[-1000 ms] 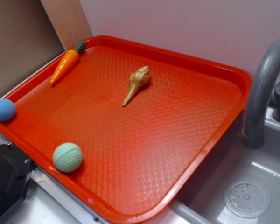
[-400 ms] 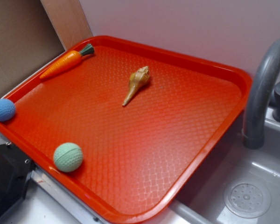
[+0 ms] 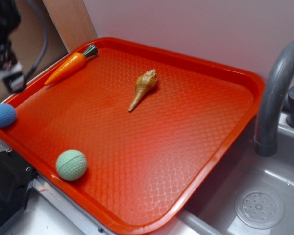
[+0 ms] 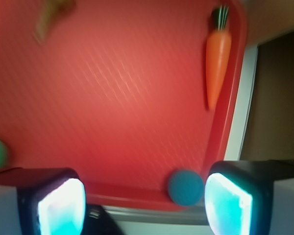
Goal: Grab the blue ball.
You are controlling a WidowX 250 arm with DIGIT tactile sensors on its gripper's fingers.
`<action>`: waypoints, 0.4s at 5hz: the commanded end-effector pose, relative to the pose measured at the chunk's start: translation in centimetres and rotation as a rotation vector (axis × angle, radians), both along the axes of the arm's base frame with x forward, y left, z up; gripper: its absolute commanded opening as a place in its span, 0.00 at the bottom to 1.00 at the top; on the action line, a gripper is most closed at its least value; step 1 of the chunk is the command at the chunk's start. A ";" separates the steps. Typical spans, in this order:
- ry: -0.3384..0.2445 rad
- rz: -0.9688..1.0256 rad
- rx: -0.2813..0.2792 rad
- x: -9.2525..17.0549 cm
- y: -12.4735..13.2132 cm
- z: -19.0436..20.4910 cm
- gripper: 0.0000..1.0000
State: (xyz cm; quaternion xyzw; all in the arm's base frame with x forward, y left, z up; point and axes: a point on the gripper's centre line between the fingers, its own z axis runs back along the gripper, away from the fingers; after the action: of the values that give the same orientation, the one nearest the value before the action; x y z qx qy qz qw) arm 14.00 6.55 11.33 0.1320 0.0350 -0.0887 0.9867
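I will reach for the blue ball [image 3: 4, 115] with my gripper and take hold of its round sides, so that I can lift it from the red tray.
The blue ball [image 3: 4, 115] rests against the left rim of the red tray [image 3: 225, 68], at its near-left corner. In the wrist view the blue ball [image 4: 185, 187] lies well below, just inside the right fingertip [image 4: 228, 205]. My gripper [image 4: 144, 205] is open, jaws wide apart, with nothing between them. In the exterior view only part of the arm shows, blurred, at the top left; the gripper [image 3: 11, 78] hangs above and behind the ball, apart from it.
A toy carrot [image 3: 68, 65] lies along the tray's far-left rim, a tan seashell [image 3: 143, 88] near the middle, a mint-green ball [image 3: 71, 165] near the front-left edge. A grey faucet [image 3: 277, 93] and sink [image 3: 259, 208] stand to the right.
The arm has come into the exterior view at the top left. The carrot has swung round, its leafy end now pointing more to the right. The balls and shell have not moved.
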 end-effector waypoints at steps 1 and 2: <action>0.123 0.094 -0.035 -2.9 6.8 -4.6 1.00; 0.133 0.061 -0.034 -3.3 6.4 -6.1 1.00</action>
State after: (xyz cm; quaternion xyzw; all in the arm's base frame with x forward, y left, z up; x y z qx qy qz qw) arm 11.17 12.35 4.57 0.1016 0.1068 -0.0736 0.9863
